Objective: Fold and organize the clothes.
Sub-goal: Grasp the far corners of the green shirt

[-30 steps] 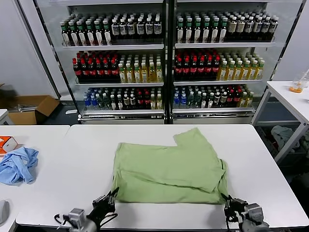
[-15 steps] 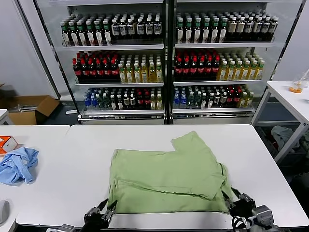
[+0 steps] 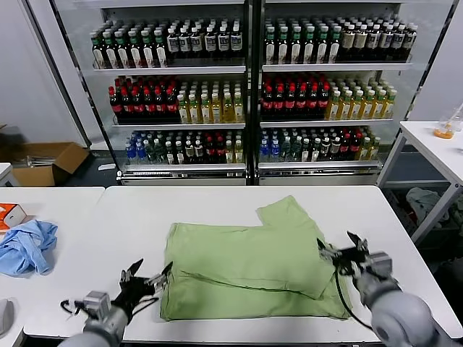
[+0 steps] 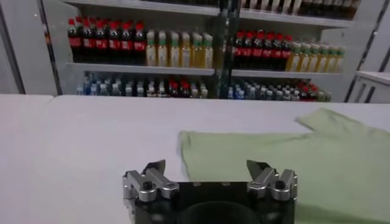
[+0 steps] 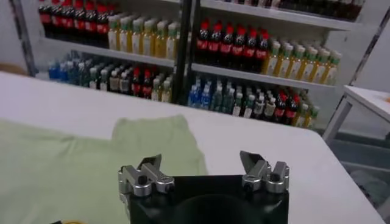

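I next need to fold the sleeve side over the shirt's body [image 3: 239,253], so my right gripper needs to grab the light green shirt by its sleeve end [image 3: 286,202].
The clothes, one light green shirt [image 3: 249,264], lie partly folded on the white table [image 3: 130,217], one sleeve pointing toward the far right. My left gripper [image 3: 150,273] hovers open just off the shirt's near left corner, with nothing between its fingers. My right gripper [image 3: 338,246] hangs open over the shirt's right edge, also empty. The left wrist view shows the left gripper [image 4: 206,164] open with the shirt [image 4: 317,152] ahead of it. In the right wrist view the right gripper [image 5: 200,158] is open above the shirt [image 5: 73,164].
A light blue cloth [image 3: 27,246] and an orange box [image 3: 9,215] lie on the table at the far left. Shelves of bottles [image 3: 249,94] stand behind the table. A second white table [image 3: 438,144] is at the right, a cardboard box [image 3: 47,160] on the floor at the left.
Both grippers went from shut to open and let go of the shirt's near corners. Both rose from the table's near edge; the right moved farther, up along the shirt's right side.
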{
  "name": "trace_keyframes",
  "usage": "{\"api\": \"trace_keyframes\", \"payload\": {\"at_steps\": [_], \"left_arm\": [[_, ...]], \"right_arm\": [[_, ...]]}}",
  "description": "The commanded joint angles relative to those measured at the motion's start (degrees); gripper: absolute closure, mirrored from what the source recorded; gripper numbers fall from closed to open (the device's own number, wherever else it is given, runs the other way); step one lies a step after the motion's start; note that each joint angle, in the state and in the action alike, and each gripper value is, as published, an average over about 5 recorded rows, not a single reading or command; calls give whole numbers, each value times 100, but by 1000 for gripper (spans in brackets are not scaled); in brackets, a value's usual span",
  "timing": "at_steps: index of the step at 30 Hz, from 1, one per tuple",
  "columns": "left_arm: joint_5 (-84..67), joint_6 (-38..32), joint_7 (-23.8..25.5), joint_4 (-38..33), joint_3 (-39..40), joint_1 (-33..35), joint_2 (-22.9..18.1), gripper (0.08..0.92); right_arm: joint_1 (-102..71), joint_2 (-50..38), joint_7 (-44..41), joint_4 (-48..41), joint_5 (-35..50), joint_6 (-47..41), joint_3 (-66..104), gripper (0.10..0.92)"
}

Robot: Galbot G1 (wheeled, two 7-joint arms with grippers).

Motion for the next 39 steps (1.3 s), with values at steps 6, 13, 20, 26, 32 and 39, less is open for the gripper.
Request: {"api": "trace_keyframes", "payload": {"at_steps": [6,13,20,26,32,39], "left_arm": [[8,55,-135,2750,1679,-3182,-172,177],[241,96,-159,3298,1915,-3527,-326,177],[355,166,-199,3539,1987,-3666,-398,177],[326,319,-196,3493,2009,-3611,-382,177],[262,378,-171,3446,2024,-3557,-375,177],[168,402,-111,3406,2032,-3502,-336,177]], "right_arm": [[3456,991,17,-3249,243,-42,-2030,203],[3895,1427,-64,-3935,223,-42,-2246,203],[4124,1735,-160,-4470,194,-41,-2389,203],[4257,1983,-247,-5045,167,-44,-2442,203],[4257,2101,-273,-5339,165,-51,-2446,203],[4212,2146,-325,-5524,452,-59,-2409,203]]}}
